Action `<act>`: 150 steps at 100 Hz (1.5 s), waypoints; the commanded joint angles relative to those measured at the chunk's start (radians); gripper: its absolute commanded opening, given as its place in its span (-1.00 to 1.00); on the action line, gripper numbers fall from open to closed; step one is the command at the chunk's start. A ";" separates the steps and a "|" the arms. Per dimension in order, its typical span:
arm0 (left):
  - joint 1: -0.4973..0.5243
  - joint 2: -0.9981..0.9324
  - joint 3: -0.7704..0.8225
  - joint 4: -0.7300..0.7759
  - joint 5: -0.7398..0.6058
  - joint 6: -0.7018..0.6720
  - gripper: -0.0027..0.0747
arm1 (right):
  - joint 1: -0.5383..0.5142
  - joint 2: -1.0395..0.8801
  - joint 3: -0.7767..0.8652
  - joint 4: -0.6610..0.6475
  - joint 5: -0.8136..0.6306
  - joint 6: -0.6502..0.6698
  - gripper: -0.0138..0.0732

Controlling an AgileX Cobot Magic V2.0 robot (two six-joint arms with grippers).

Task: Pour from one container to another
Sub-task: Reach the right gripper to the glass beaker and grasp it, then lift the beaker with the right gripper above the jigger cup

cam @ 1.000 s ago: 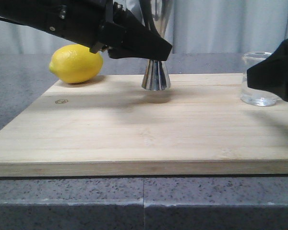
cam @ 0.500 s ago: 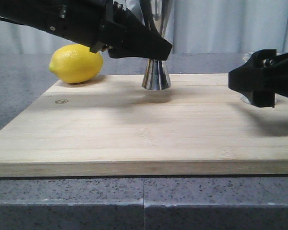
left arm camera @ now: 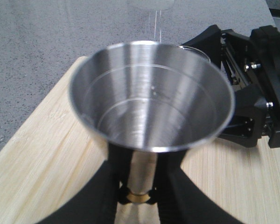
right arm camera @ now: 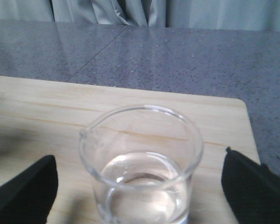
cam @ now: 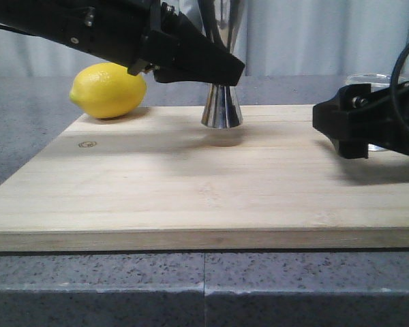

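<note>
In the right wrist view my right gripper's fingers stand on either side of the glass beaker, so it is time to close on the beaker now.
The steel jigger [cam: 221, 109] stands upright at the back middle of the wooden board [cam: 191, 197]. My left gripper [cam: 233, 68] is shut on its narrow waist. In the left wrist view the fingers [left arm camera: 113, 186] press both sides of the gold band under the empty upper cup of the jigger [left arm camera: 151, 93]. The clear glass beaker [right arm camera: 142, 158] holds some clear liquid and stands on the board at the right. My right gripper [right arm camera: 140, 191] is open, one finger [right arm camera: 23, 191] on each side of the beaker, neither touching it. From the front the right gripper [cam: 341, 126] hides most of the beaker [cam: 368, 79].
A yellow lemon [cam: 108, 90] lies at the board's back left corner. The board rests on a grey speckled counter [cam: 293, 286] with a pale curtain behind. The board's right edge [right arm camera: 249, 135] runs close beside the beaker.
My right gripper has moved left and forward, bringing its fingers around the beaker and covering it in the front view. The left arm and jigger have not moved.
</note>
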 commanded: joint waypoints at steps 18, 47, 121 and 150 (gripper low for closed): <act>-0.008 -0.054 -0.031 -0.069 0.039 -0.003 -0.72 | 0.002 0.001 -0.025 -0.031 -0.106 0.004 0.38; -0.008 -0.054 -0.031 -0.069 0.039 -0.003 -0.72 | 0.002 0.001 -0.025 -0.037 -0.132 0.004 0.06; -0.008 -0.054 -0.031 -0.069 0.039 -0.003 -0.72 | -0.010 -0.027 -0.027 -0.037 -0.180 0.004 0.00; -0.008 -0.054 -0.031 -0.069 0.039 -0.003 -0.72 | -0.010 -0.083 -0.139 -0.038 0.048 -0.096 0.00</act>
